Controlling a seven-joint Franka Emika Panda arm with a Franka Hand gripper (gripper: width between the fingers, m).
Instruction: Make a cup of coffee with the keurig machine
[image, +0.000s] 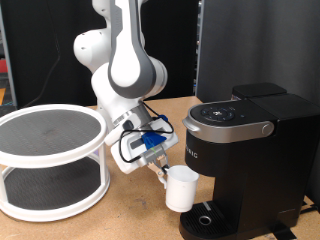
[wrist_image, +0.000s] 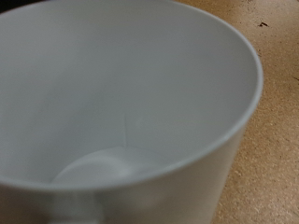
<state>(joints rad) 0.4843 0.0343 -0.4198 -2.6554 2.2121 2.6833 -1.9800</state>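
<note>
The cup's bottom hangs beside and above the drip tray (image: 207, 218), so for now it's too early to let go and my gripper should stay closed on the white cup (image: 181, 187). It needs to move about 5 cm across, over the drip tray, and lower about 2 cm until the cup rests on the tray.
The white cup (image: 181, 187) hangs at the tip of my gripper (image: 166, 176), held a little above the table, just to the exterior view's left of the keurig machine (image: 245, 140). The cup sits near the machine's round drip tray (image: 207, 218), beside and slightly above it. The gripper is shut on the cup's handle. In the wrist view the cup's empty white inside (wrist_image: 112, 103) fills nearly the whole picture, and my fingers do not show there. The machine's lid is closed.
A white two-tier round rack (image: 48, 160) stands on the wooden table (image: 130, 215) at the exterior view's left. Dark panels stand behind the machine. Bare table surface (wrist_image: 276, 112) shows past the cup's rim in the wrist view.
</note>
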